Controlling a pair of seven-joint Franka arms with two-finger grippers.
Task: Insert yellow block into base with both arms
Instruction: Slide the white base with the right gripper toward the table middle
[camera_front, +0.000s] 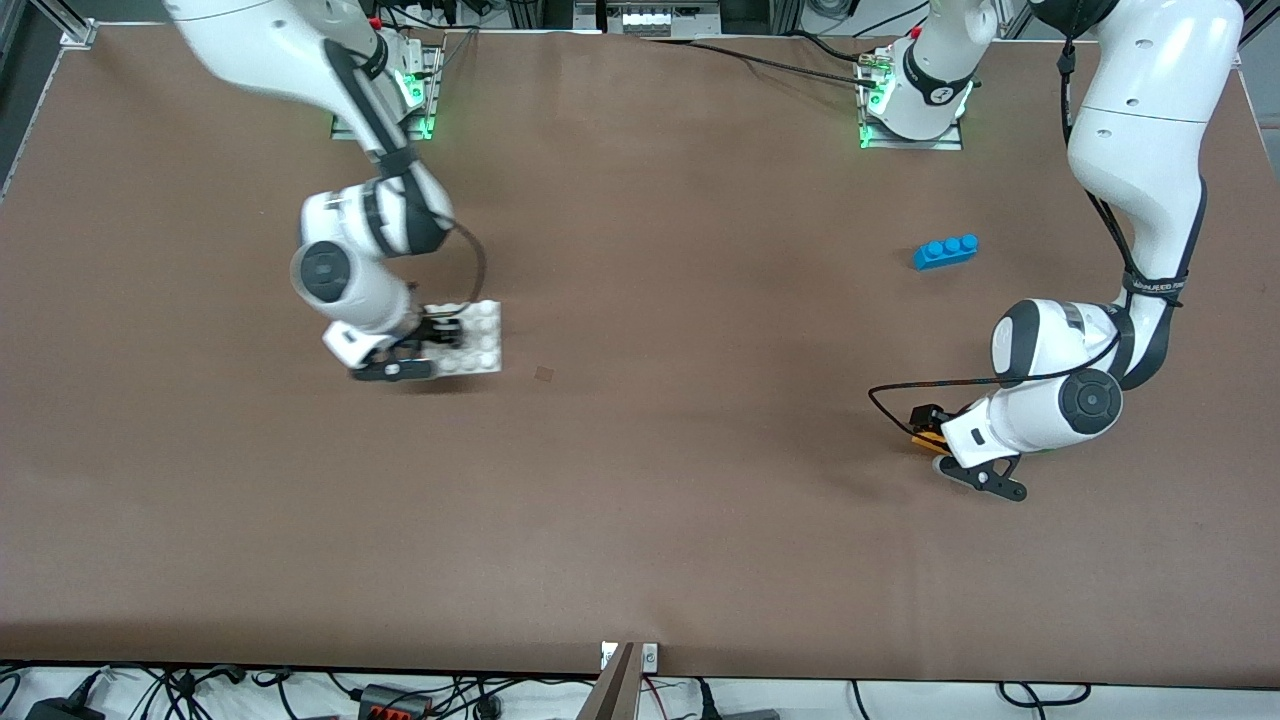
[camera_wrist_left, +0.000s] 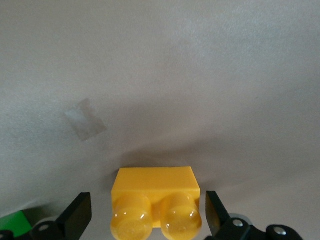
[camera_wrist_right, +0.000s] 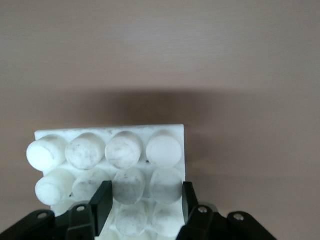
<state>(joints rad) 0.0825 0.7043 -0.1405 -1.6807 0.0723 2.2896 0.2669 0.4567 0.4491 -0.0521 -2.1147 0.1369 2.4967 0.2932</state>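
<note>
My left gripper should close on the yellow block now, because its fingers are on either side of the block, beside the block's studs.
The yellow block lies on the table at the left arm's end. In the left wrist view the yellow block sits between the fingers with a gap on each side. My left gripper is low around it and open. The base, a white studded plate, lies flat toward the right arm's end. My right gripper is down on one edge of the base. Its fingers sit against two columns of studs, one finger at the plate's side edge.
A blue three-stud brick lies farther from the front camera than the left gripper. A corner of a green brick shows beside the left gripper. A small tape patch marks the table beside the base.
</note>
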